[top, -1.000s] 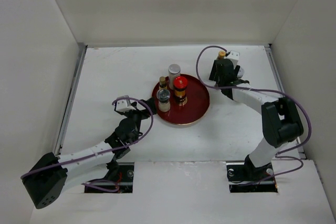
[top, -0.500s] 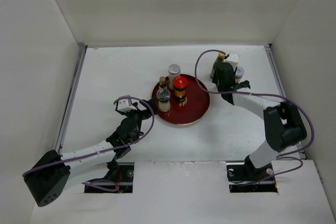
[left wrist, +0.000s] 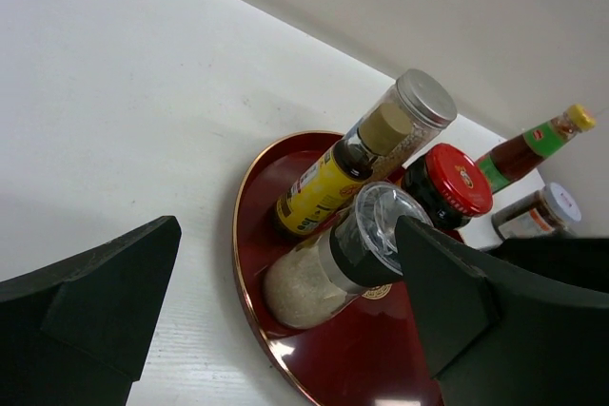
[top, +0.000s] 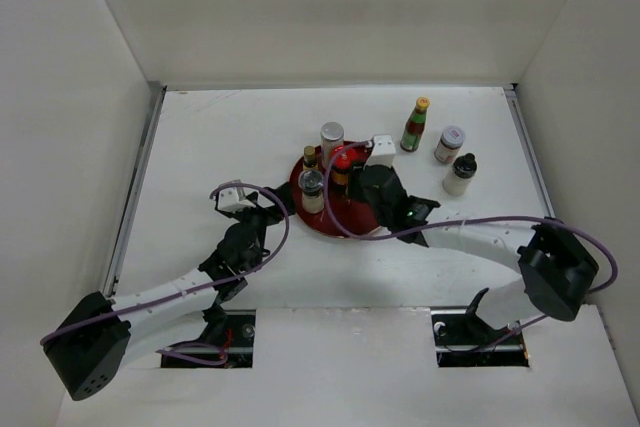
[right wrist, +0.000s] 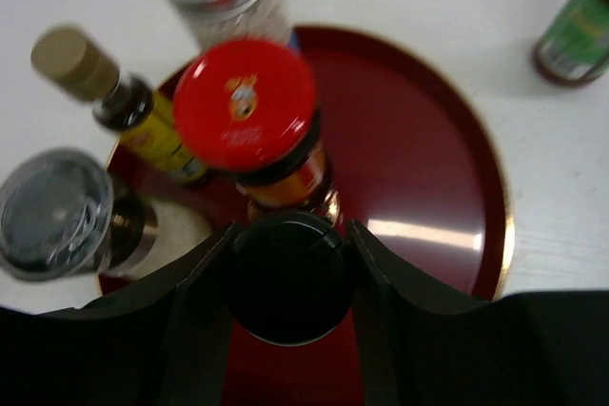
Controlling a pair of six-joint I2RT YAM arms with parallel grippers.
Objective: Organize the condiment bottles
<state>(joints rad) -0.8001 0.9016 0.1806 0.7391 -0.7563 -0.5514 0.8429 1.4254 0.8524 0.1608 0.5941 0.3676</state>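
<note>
My right gripper should lower the black-capped bottle about 6 cm and move it about 5 cm to the left, to the free spot beside the grinder on the tray next, before releasing it, since it is short of that spot.
On the round red tray (top: 385,209) stand a silver-capped white jar (top: 331,135), an amber bottle (top: 310,157), a grey-lidded grinder (top: 312,185) and a red-capped jar (top: 343,160). My right gripper (right wrist: 290,278) is shut on a black-capped bottle (right wrist: 290,282) and holds it over the tray just in front of the red cap (right wrist: 245,104). In the top view, the right gripper (top: 378,187) hides that bottle. My left gripper (left wrist: 285,320) is open at the tray's left rim (left wrist: 249,199), with the grinder (left wrist: 352,244) just ahead of it.
Right of the tray, a tall green orange-capped bottle (top: 415,125), a white-lidded jar (top: 450,143) and a black-capped white bottle (top: 460,174) stand on the white table. White walls close in the table at the back and on both sides.
My right arm closed on a black-capped bottle at the far right and swung left with it to over the tray. The left arm has hardly moved.
</note>
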